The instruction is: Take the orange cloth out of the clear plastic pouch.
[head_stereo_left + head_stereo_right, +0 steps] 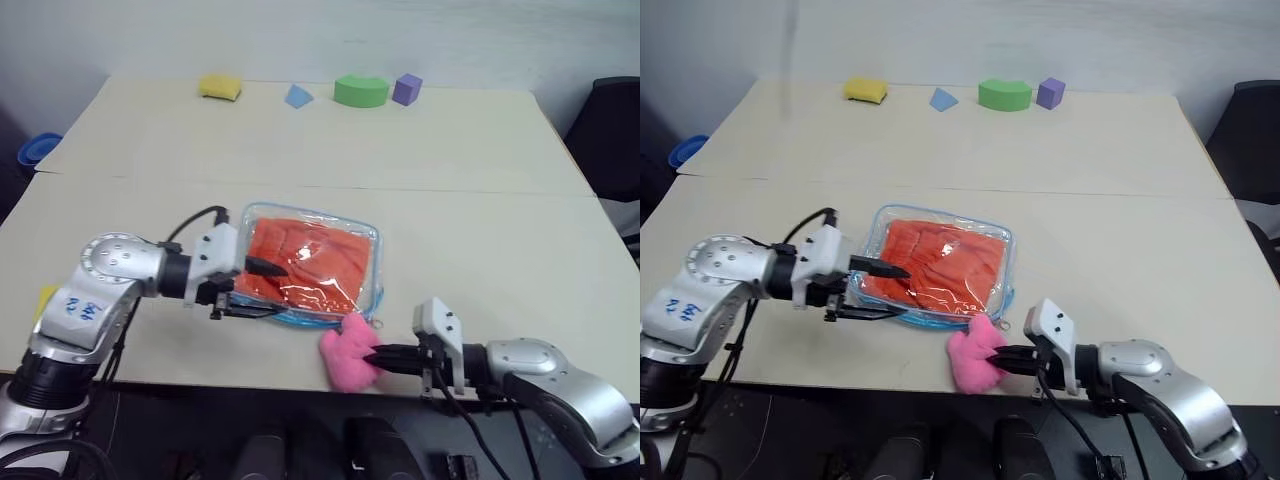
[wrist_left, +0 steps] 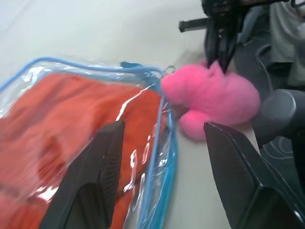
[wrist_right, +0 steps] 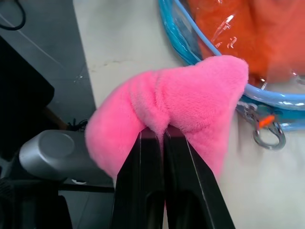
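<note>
I should pinch the pouch by its narrow blue edging [image 1: 298,319] with my right gripper next, because the orange cloth [image 1: 320,255] fills most of the pouch's broad side.
The clear plastic pouch [image 1: 368,243] with light blue edging lies flat near the table's front edge. The orange cloth [image 1: 320,255] is inside it and fills most of it. My left gripper [image 1: 258,290] reaches in from the left with its fingers [image 2: 97,181] spread apart, one over the pouch's top face and one along its near edge. At the pouch's near right corner, where a small metal clasp [image 3: 267,138] hangs, sits the pink plush toy [image 1: 345,358]. My right gripper [image 3: 155,132] is shut on the plush toy, pinching its fluff at the table's edge.
Along the far edge of the table [image 1: 470,200] stand a yellow sponge [image 1: 219,87], a blue triangle block [image 1: 298,96], a green curved block [image 1: 360,90] and a purple cube [image 1: 406,88]. A black chair [image 1: 610,130] is at the right, and a blue bowl [image 1: 38,150] lies off the table to the left.
</note>
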Controlling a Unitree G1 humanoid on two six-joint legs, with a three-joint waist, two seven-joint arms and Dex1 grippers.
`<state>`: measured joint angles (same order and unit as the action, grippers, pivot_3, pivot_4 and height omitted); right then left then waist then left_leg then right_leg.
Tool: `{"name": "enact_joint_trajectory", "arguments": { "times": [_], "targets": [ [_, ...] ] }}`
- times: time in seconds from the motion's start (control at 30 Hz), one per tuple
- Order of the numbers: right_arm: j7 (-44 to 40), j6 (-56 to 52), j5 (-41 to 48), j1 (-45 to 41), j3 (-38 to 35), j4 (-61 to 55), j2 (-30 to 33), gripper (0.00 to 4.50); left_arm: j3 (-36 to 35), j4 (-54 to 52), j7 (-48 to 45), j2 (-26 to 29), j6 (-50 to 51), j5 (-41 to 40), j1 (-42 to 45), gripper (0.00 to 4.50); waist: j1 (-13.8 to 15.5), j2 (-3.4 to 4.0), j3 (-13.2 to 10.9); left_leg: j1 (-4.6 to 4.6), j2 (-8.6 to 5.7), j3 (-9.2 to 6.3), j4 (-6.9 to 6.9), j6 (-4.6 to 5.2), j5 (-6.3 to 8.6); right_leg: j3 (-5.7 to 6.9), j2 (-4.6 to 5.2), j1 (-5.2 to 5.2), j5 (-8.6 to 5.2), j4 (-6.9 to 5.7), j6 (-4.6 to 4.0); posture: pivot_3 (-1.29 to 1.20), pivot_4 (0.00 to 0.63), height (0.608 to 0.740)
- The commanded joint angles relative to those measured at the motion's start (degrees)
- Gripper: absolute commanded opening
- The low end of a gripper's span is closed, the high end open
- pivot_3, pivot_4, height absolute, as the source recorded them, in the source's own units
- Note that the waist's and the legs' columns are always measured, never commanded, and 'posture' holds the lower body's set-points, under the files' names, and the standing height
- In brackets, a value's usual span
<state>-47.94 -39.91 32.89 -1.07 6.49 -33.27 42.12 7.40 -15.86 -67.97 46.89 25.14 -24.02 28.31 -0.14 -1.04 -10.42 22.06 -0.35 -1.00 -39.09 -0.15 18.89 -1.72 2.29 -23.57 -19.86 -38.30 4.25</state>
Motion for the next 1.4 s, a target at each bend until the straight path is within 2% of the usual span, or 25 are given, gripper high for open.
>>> {"name": "enact_joint_trajectory", "arguments": {
  "times": [0.03, 0.23, 0.43, 0.57, 0.63, 0.77, 1.0, 1.1, 1.33, 1.4],
  "targets": [
    [1.03, -1.97, 1.68, 1.01, -2.23, -1.19, 0.49, 0.72, 2.70, 0.60, -1.69, -1.62, -0.13, 0.77, 3.10, 2.79, -0.10, -0.01, 0.00, -0.01, 0.01, 0.00, 0.00, 0.00, 0.00, -0.01, -0.02, -0.01, 0.00, -0.01, 0.00, 0.00, 0.150, 0.740],
    [-0.15, -1.64, 3.88, 5.91, -9.08, -9.26, 5.19, 2.63, 8.06, 1.35, -5.74, -4.71, -1.21, 1.69, 6.49, 2.79, 0.00, -0.02, 0.01, 0.00, 0.00, 0.01, -0.01, 0.01, 0.01, -0.02, -0.02, 0.01, 0.00, -0.03, 0.00, 0.00, 0.150, 0.740],
    [-0.77, -5.43, 11.33, 8.22, -20.55, -17.38, 10.64, 2.63, 12.63, 3.05, -10.59, -7.05, -6.36, 4.20, 7.67, 2.79, 0.18, -0.02, 0.01, 0.00, 0.00, 0.01, -0.01, 0.02, 0.01, -0.02, -0.03, 0.01, 0.00, -0.03, 0.00, 0.00, 0.150, 0.740],
    [-6.12, -2.90, 9.46, 6.03, -24.72, -15.17, 17.81, 2.63, 16.56, 5.76, -12.10, -9.95, -12.69, 8.82, 8.94, 2.79, 0.26, -0.04, 0.02, -0.01, -0.02, 0.02, -0.04, 0.05, 0.03, -0.02, -0.03, 0.06, 0.00, 0.02, 0.01, 0.00, 0.150, 0.740],
    [-8.57, 1.13, 4.89, 2.82, -22.48, -10.96, 20.84, 2.63, 18.62, 7.82, -12.24, -11.42, -17.20, 11.99, 9.10, 2.79, 0.16, -0.04, 0.02, -0.01, -0.01, 0.01, -0.04, 0.07, 0.04, -0.02, -0.04, 0.07, 0.00, 0.03, 0.01, 0.00, 0.150, 0.740],
    [-11.77, 15.43, -11.04, -7.91, -9.70, 1.07, 23.58, 2.63, 21.71, 11.97, -11.20, -14.71, -25.01, 17.23, 9.05, 2.79, 0.01, -0.03, 0.02, -0.07, -0.01, 0.08, -0.04, 0.08, 0.03, -0.08, -0.08, 0.07, 0.00, 0.02, 0.01, 0.00, 0.150, 0.740],
    [-15.47, 36.59, -30.18, -24.80, 6.84, 18.60, 17.05, 2.63, 22.56, 16.15, -8.61, -17.42, -32.43, 21.70, 7.84, 2.79, -0.03, -0.02, 0.01, -0.01, 0.01, 0.14, -0.05, -0.18, -0.11, -0.14, -0.09, -0.07, 0.00, 0.00, 0.00, 0.00, 0.150, 0.740],
    [-15.32, 43.88, -34.49, -29.10, 10.20, 23.90, 12.98, 2.71, 20.99, 15.71, -8.40, -17.30, -31.51, 20.23, 7.47, 2.18, -0.05, -0.02, 0.01, 0.00, 0.01, 0.13, -0.06, -0.19, -0.12, -0.14, -0.07, -0.08, 0.00, 0.00, 0.01, 0.00, 0.150, 0.740],
    [-15.48, 56.04, -40.36, -33.19, 14.49, 32.28, 6.65, 2.71, 18.22, 10.65, -8.64, -14.35, -27.40, 17.98, 4.92, 0.03, 0.03, -0.02, 0.01, 0.02, 0.01, 0.12, -0.08, -0.22, -0.14, -0.13, -0.04, -0.10, 0.00, -0.06, 0.00, 0.00, 0.150, 0.740],
    [-15.82, 57.77, -40.70, -33.85, 14.86, 33.76, 5.40, 2.71, 17.76, 8.80, -8.02, -13.74, -25.08, 17.91, 4.20, 0.01, -0.04, -0.02, 0.01, 0.02, 0.01, 0.12, -0.08, -0.23, -0.14, -0.13, -0.04, -0.10, 0.00, -0.07, 0.00, 0.00, 0.150, 0.740]
  ]
}}
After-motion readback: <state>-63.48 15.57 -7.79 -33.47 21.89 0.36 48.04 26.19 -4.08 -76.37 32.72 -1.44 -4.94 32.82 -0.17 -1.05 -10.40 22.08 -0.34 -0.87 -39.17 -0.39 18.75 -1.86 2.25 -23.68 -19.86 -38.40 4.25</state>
